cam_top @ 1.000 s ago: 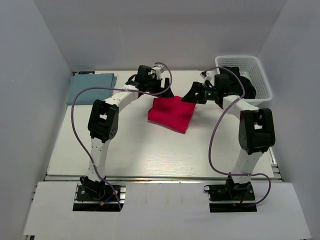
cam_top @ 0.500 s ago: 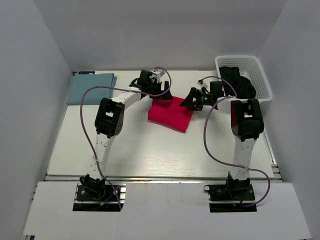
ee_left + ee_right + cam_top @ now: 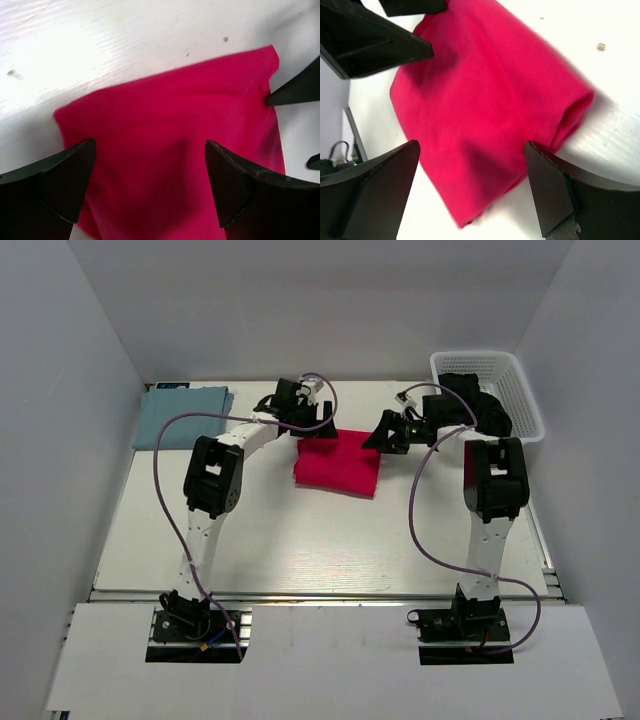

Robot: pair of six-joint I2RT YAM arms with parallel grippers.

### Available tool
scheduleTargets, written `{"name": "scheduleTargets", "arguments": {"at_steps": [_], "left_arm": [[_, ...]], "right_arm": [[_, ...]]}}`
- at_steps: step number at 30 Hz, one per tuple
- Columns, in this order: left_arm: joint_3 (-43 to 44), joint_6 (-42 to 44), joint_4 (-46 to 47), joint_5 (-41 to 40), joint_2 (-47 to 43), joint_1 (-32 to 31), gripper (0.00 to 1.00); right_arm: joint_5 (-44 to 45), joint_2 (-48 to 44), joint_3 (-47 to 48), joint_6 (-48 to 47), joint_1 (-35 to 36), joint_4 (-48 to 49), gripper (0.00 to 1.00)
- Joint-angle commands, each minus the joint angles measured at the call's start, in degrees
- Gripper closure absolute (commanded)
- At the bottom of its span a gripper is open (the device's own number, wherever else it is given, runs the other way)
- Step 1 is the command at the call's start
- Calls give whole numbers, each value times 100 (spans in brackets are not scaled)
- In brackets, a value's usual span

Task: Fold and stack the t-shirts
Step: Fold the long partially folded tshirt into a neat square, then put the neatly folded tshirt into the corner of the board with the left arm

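Note:
My left gripper pinches the folded crimson red t-shirt's side edge (image 3: 296, 468) facing the pale blue-grey t-shirt (image 3: 180, 412) next, to stack it there still folded.
A folded crimson red t-shirt (image 3: 337, 464) lies flat in the middle of the white table; it also fills the left wrist view (image 3: 170, 150) and the right wrist view (image 3: 485, 110). My left gripper (image 3: 322, 424) hovers open over its far left corner, and my right gripper (image 3: 380, 436) stands open at its far right corner. Neither one holds cloth. A pale blue-grey folded t-shirt (image 3: 180, 412) rests at the far left of the table.
A white lattice basket (image 3: 500, 390) with dark cloth inside stands at the far right corner. Grey walls close in the table on three sides. The arms' bases sit at the near edge.
The red t-shirt has turned from a slanted lie to squarer with the table. Both arms have come down a little over its far corners.

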Motion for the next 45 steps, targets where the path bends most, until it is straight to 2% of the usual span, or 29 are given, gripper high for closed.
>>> {"name": "scheduleTargets", "arguments": {"at_steps": [1, 4, 5, 6, 10, 13, 21, 24, 31, 32, 37, 38, 40, 41, 42, 45], "left_arm": [[-307, 236, -111, -568, -1234, -2, 0], [-588, 290, -102, -569, -1736, -2, 0], [-659, 290, -172, -569, -1824, -2, 0], [-659, 290, -277, -682, -1886, -2, 0], [-940, 98, -900, -1252, -2080, -55, 0], [-1160, -43, -1278, -1587, -2080, -55, 0], [-977, -149, -1658, -1588, -1290, -116, 0], [-914, -211, -1711, -1650, -1026, -169, 6], [-923, -272, -1711, -1456, -726, -169, 31], [-923, -272, -1711, -1387, -674, -169, 38], [-1108, -272, -1596, -1245, -621, -292, 60], [-1177, -272, -1536, -1193, -621, -344, 69], [-1126, -272, -1535, -1193, -559, -345, 78], [-1021, -272, -1535, -1253, -507, -345, 86], [-968, -203, -1587, -1332, -507, -345, 100], [-783, -88, -1588, -1631, -663, -345, 100]], "right_arm": [[116, -836, 108, -755, 77, -444, 10], [345, -1530, -427, -819, 113, -287, 10], [432, -1671, -977, -801, 95, -243, 10], [494, -1968, -1174, -723, 95, 106, 10], [757, -3022, -2446, -284, 69, 513, 10], [1144, -3681, -3010, -55, 60, 742, 10], [1804, -4703, -3426, 34, 43, 444, 10], [1866, -4898, -3549, 16, 42, 347, 10], [2085, -5249, -3716, -71, 51, 92, 10], [2112, -5276, -3725, -63, 69, 57, 10], [2235, -5390, -3734, -124, 42, 22, 10], [2252, -5425, -3734, -133, 42, 13, 10], [2279, -5443, -3725, -159, 51, -13, 10], [2288, -5460, -3734, -177, 34, -5, 10], [2314, -5487, -3742, -194, 34, -31, 10], [2419, -5574, -3769, -247, 43, -31, 10]]}}
